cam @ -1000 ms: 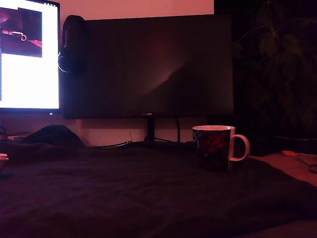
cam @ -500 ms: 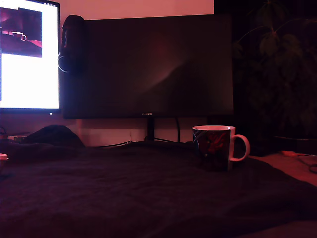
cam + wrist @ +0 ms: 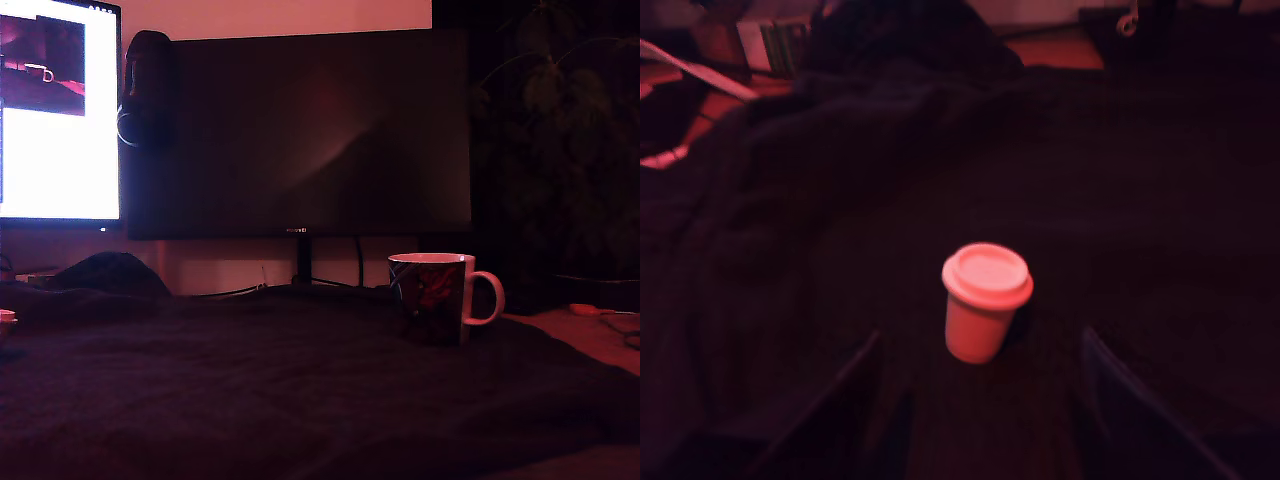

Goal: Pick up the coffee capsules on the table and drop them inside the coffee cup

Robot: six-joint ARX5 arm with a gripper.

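The gripper grabs the pale pink coffee capsule by its tapered body next, to drop the capsule inside the coffee cup.
A pale pinkish coffee capsule (image 3: 985, 300) stands on the dark wrinkled cloth of the table (image 3: 1160, 220), its flat rim on top. My gripper (image 3: 985, 420) is open, its two dark fingers (image 3: 845, 400) low over the cloth on either side, with the capsule just ahead of the tips and untouched. In the exterior view the coffee cup (image 3: 440, 298), dark with a red pattern and a white rim and handle, stands upright on the table (image 3: 280, 390) at the exterior view's right. The gripper is outside that view. A small pale sliver (image 3: 5, 317) at its left edge may be the capsule.
A large dark monitor (image 3: 300, 130) and a lit screen (image 3: 55, 110) stand behind the table. A dark lump (image 3: 105, 272) of cloth lies at the back left. Plant leaves (image 3: 560, 90) hang at the right. Cables and a box (image 3: 775, 40) lie past the cloth's edge.
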